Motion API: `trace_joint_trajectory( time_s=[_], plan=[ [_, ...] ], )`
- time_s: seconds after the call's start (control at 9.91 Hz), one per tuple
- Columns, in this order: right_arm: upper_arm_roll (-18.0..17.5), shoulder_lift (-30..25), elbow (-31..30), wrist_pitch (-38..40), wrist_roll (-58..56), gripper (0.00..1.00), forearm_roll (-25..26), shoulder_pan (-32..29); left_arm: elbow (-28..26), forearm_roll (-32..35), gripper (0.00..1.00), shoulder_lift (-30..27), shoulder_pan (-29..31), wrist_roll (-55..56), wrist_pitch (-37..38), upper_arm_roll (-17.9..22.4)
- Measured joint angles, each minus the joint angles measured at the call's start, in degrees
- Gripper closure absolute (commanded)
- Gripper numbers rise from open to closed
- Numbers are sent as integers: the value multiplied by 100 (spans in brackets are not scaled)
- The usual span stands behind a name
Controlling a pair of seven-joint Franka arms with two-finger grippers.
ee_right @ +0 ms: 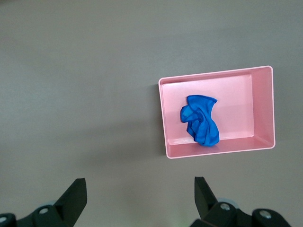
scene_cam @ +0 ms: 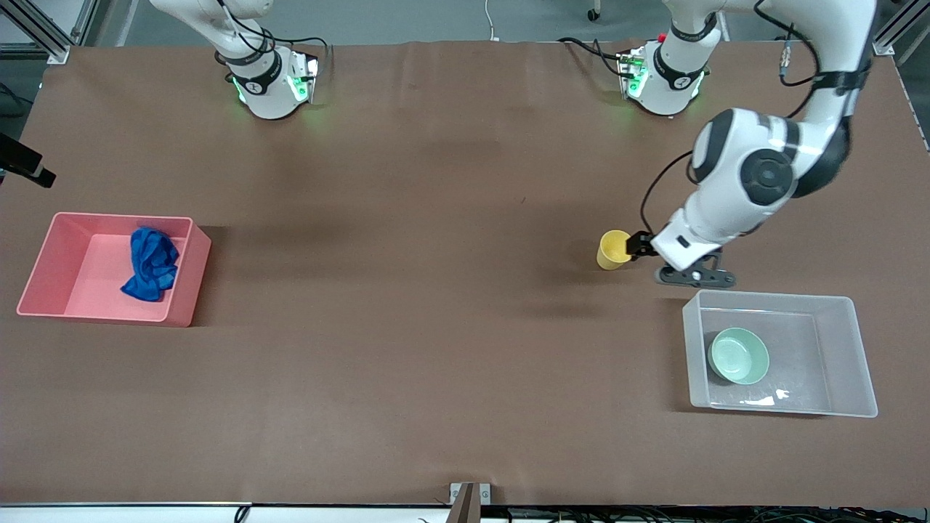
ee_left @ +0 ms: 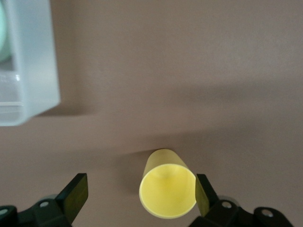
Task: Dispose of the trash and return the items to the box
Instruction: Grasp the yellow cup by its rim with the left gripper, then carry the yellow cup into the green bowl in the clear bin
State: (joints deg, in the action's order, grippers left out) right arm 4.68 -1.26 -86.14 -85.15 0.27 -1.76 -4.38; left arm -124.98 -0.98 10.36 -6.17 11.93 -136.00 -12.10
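Note:
The yellow cup (scene_cam: 614, 249) should go back to the clear box, so my left gripper will pick it up by its rim next.
The yellow cup (scene_cam: 614, 249) is on the table just past the clear box (scene_cam: 770, 294), farther from the front camera. Its mouth faces my left gripper (scene_cam: 639, 245). In the left wrist view the cup (ee_left: 166, 189) sits between the open fingers of the left gripper (ee_left: 139, 189), close against one finger (ee_left: 202, 194). The mint-green bowl (scene_cam: 738, 355) sits in the box. The blue cloth (scene_cam: 151, 264) lies in the pink bin (scene_cam: 182, 276). My right gripper (ee_right: 139, 189) is open and empty, high over the table, and mostly out of the front view.
The pink bin (ee_right: 215, 152) with the blue cloth (ee_right: 200, 119) stands at the right arm's end of the table. A corner of the clear box (ee_left: 33, 56) shows in the left wrist view. A black finger of the right gripper (scene_cam: 25, 167) juts in past the pink bin.

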Motion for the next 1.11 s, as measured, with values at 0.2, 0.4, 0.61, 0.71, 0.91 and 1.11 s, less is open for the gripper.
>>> trace_joint_trajectory(
  time_s=[0.2,0.4,0.61,0.71,0.91,1.11],
  plan=[
    [-7,3,20,71,-2,0,40,-5,-601,0,35,209,2,43,-812,-49],
    [-39,3,59,118,-5,0,110,-5,-642,0,89,501,7,43,-1022,-49],
    [-40,5,79,135,-109,0,125,-5,-641,0,99,635,18,43,-1030,-49],
    [-40,7,82,137,-127,0,130,-5,-641,0,99,659,17,43,-1042,-50],
    [-40,10,83,145,-152,0,132,-5,-604,0,99,609,21,43,-1055,-51],
    [-39,14,85,151,-157,0,136,-6,-441,0,99,243,74,41,-838,1]
  ],
)
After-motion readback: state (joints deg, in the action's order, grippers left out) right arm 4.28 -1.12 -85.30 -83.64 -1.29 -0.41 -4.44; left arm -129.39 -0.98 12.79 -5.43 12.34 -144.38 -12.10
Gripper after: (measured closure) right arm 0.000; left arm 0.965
